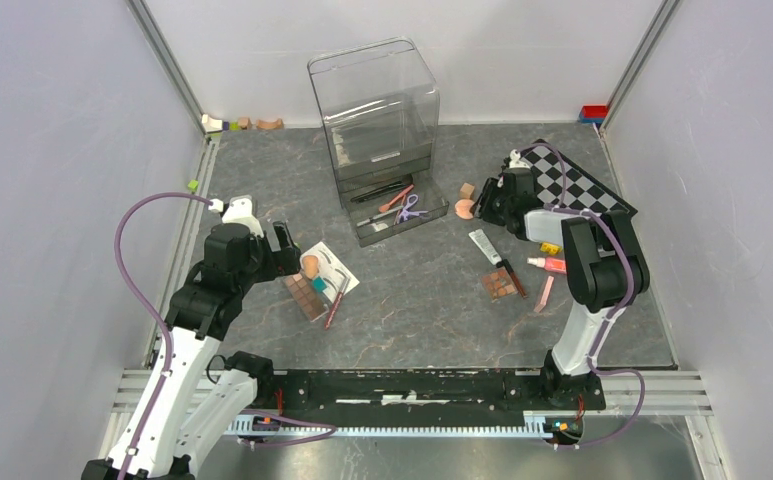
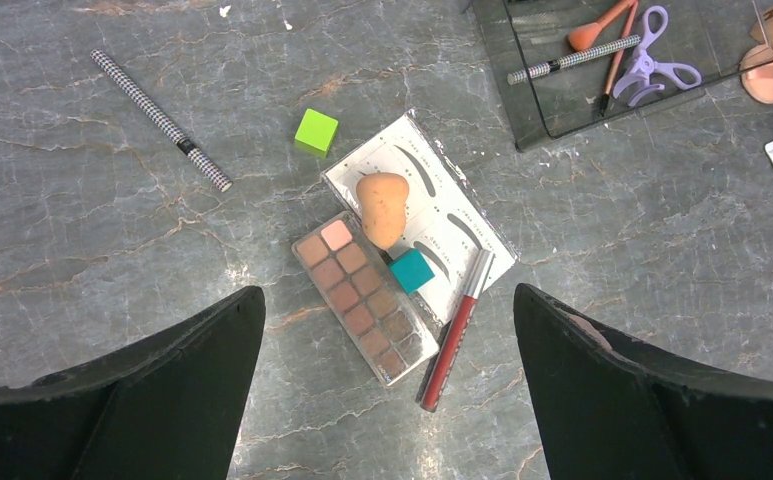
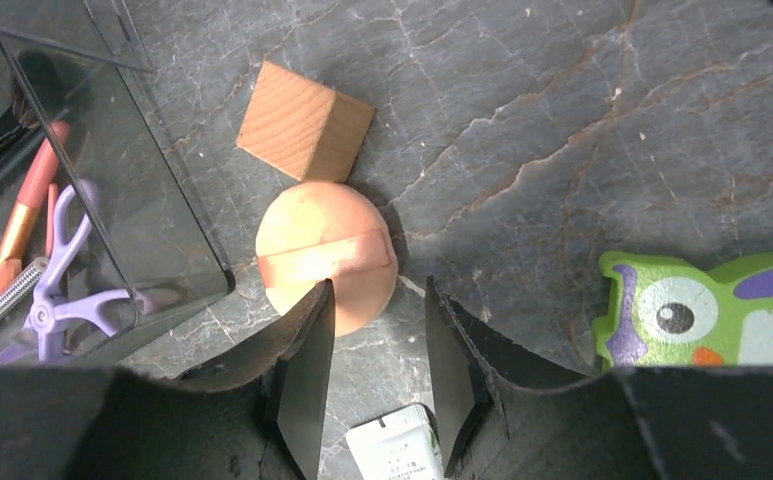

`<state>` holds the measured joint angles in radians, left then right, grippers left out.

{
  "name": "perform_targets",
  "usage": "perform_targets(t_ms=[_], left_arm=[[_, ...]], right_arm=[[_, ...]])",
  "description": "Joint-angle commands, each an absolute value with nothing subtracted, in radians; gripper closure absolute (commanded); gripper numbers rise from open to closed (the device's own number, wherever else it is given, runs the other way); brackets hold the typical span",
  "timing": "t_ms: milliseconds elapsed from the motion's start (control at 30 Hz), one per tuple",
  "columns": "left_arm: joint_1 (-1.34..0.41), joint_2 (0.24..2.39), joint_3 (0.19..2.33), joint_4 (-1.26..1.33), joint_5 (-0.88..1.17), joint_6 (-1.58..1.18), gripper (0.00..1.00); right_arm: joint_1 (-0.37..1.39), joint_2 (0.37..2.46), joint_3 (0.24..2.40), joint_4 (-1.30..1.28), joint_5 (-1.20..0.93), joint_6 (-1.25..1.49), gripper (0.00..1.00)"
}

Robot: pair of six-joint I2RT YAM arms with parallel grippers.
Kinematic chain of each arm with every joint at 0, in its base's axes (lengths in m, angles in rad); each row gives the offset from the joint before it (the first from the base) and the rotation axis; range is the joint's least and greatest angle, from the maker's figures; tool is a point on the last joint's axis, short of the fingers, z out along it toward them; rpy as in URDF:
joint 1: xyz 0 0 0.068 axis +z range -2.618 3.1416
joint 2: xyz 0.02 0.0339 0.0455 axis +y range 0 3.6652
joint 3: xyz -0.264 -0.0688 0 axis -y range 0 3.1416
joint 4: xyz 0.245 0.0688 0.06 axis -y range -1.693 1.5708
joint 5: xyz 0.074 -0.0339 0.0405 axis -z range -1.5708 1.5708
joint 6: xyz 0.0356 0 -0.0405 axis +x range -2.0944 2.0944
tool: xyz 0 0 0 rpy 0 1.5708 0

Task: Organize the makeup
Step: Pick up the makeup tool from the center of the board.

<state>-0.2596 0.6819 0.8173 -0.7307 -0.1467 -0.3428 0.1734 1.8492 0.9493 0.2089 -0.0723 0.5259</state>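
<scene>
Next, my right gripper takes hold of the round pink puff by its edge opposite the drawer, which leaves the puff's face free to settle inside.
My left gripper hangs wide open above a brown eyeshadow palette, a peach sponge on the white eyebrow card and a red lip pencil. It holds nothing. A checkered pencil lies off to the left. My right gripper is open with the pink puff's edge between its fingers. Its left finger overlaps the near edge of a round pink puff beside a wooden cube. The clear drawer holds a lilac eyelash curler and brushes.
The clear organizer stands at the back centre. A white tube, a second palette and a pink tube lie near the right arm. The checkerboard and a green owl piece sit to the right. Teal and green cubes lie by the card.
</scene>
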Motion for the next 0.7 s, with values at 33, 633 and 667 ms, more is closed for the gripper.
perform_targets(t_ms=[33,633,667], left_arm=[[-0.256,0.684,0.822,-0.706,-0.133,-0.354,0.00],[-0.256,0.688,0.822,-0.706,-0.132,-0.354,0.00],[-0.257,0.688,0.823,-0.705,-0.132,-0.354,0.00]], right_arm=[[0.169,1.901,1.016,0.195,-0.077,0.512,0.56],[0.169,1.859,0.973,0.240,-0.034,0.467,0.96],[0.168,1.842,0.967,0.245,-0.021,0.463,0.97]])
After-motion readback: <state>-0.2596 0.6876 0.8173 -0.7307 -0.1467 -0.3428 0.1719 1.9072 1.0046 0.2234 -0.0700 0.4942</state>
